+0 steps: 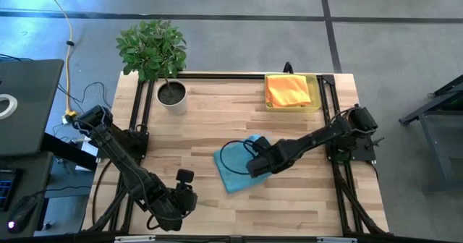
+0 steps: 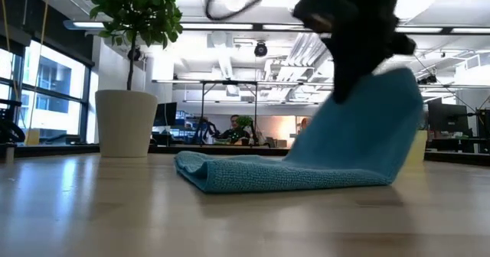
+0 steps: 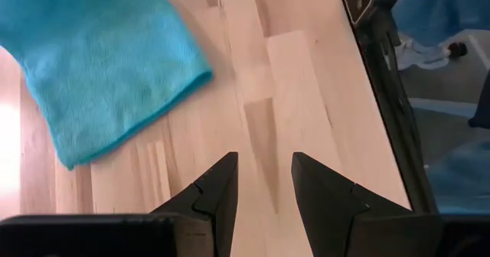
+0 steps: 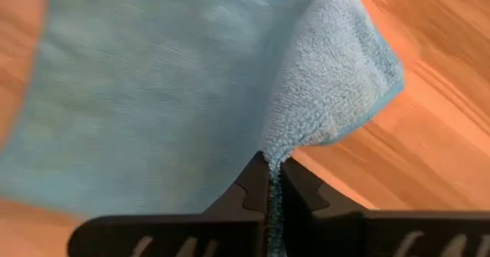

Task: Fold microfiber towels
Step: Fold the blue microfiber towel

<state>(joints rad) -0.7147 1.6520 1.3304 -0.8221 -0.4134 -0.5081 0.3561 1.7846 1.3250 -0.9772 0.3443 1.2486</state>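
The towel's raised edge (image 4: pixel 291 131) stays in my right gripper for now until it lies folded over, as it is beside the light blue towel's flat part (image 4: pixel 145 119). I should move it about 15 cm outward, across the flat part, and about 3 cm down first, then let go.
A light blue microfiber towel (image 1: pixel 233 172) lies at the table's middle, with one side raised off the wood (image 2: pixel 360 127). My right gripper (image 1: pixel 255 163) is over that raised side and shut on it. My left gripper (image 1: pixel 189 197) is open and empty near the table's front edge, left of the towel; its wrist view shows its fingers (image 3: pixel 264 188) apart over bare wood, with the towel (image 3: pixel 99 66) ahead of them. An orange towel (image 1: pixel 288 90) lies folded in the tray. My right gripper pinches the light blue towel's raised edge (image 4: pixel 277 146) between its two shut fingers, coming from above and slanting down. One layer or several, I cannot tell. The held side slopes up to the fingers (image 2: pixel 383 89), and the rest lies flat on the table (image 2: pixel 253 173).
A translucent yellow tray (image 1: pixel 316 102) stands at the far right. A potted plant (image 1: pixel 171 93) stands at the far left. Black frame rails (image 1: pixel 333 113) run along the table's left and right sides. Bare wood lies between the towel and the front edge.
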